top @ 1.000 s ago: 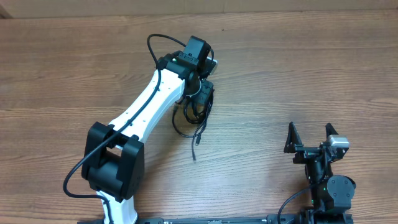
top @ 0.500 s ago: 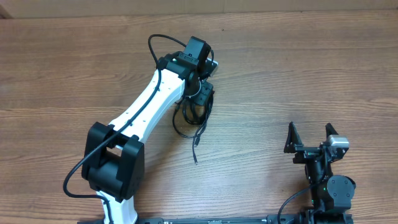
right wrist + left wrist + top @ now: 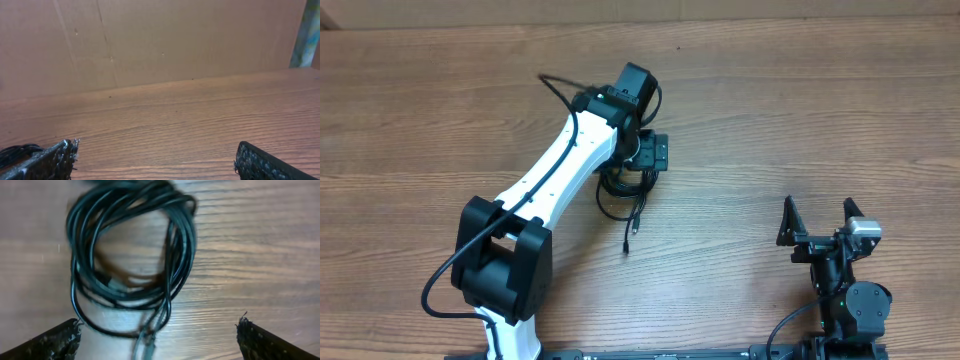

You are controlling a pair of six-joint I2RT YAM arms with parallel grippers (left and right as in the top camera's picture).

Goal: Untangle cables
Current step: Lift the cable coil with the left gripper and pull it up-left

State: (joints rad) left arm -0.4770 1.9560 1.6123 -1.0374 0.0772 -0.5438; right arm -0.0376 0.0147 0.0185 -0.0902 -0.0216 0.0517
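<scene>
My left gripper should grab one side of the coil of cables next. The opposite side then stays free for my right gripper to help untangle.
The cables (image 3: pixel 623 183) lie as a loose black coil on the wooden table (image 3: pixel 770 120), with one plug end (image 3: pixel 628 245) trailing toward the near side. My left gripper (image 3: pixel 650 155) hovers right over the coil with its jaws wide open. In the left wrist view the cables (image 3: pixel 180 255) fill the upper middle, blurred, and the left gripper (image 3: pixel 160 337) has only a loose strand between its fingers (image 3: pixel 55 342), touching neither. My right gripper (image 3: pixel 817 222) stands open at the near right, far from the coil. The right gripper (image 3: pixel 155 157) holds nothing.
The white left arm (image 3: pixel 560 160) stretches diagonally from its base (image 3: pixel 500 260) at the near left, with a thick black wire looping off it. A brown cardboard wall (image 3: pixel 150 40) rises behind the table's far edge.
My left gripper has opened and let go of the cables. The coil has dropped onto the table and its plug end has shifted slightly left. The right arm has not moved.
</scene>
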